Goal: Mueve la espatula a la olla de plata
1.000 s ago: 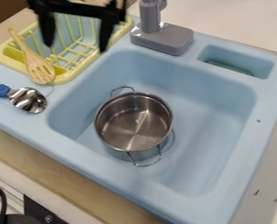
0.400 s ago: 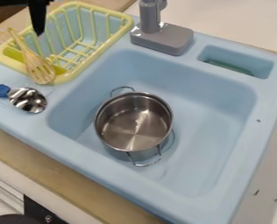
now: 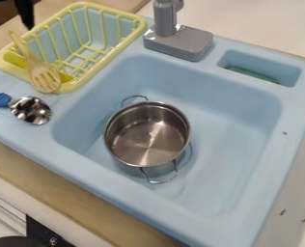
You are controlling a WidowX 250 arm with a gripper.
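My gripper will next grab the handle top of the wooden slotted spatula (image 3: 43,77), then move it into the silver pot.
At the top left corner hangs my black gripper (image 3: 26,14), partly cut off by the view's edge. One finger points down, with nothing against its inner side; the gripper stands open. Below it and slightly right, apart from it, the wooden slotted spatula (image 3: 43,77) leans across the left end of the yellow drying rack, its handle toward the upper left and its head over the rack's near rim. The silver pot (image 3: 146,137) stands upright and empty in the blue sink, a wire handle on either side.
The yellow rack (image 3: 101,67) sits left of the grey faucet (image 3: 177,41). A metal spoon (image 3: 31,110) with a blue handle lies on the sink's left ledge. The raised sink rim (image 3: 71,96) runs between spatula and pot. A dark round item (image 3: 12,241) is at the bottom left.
The gripper has moved left, from above the rack to the top left corner, so that less of it shows. Spatula, pot and spoon have stayed put.
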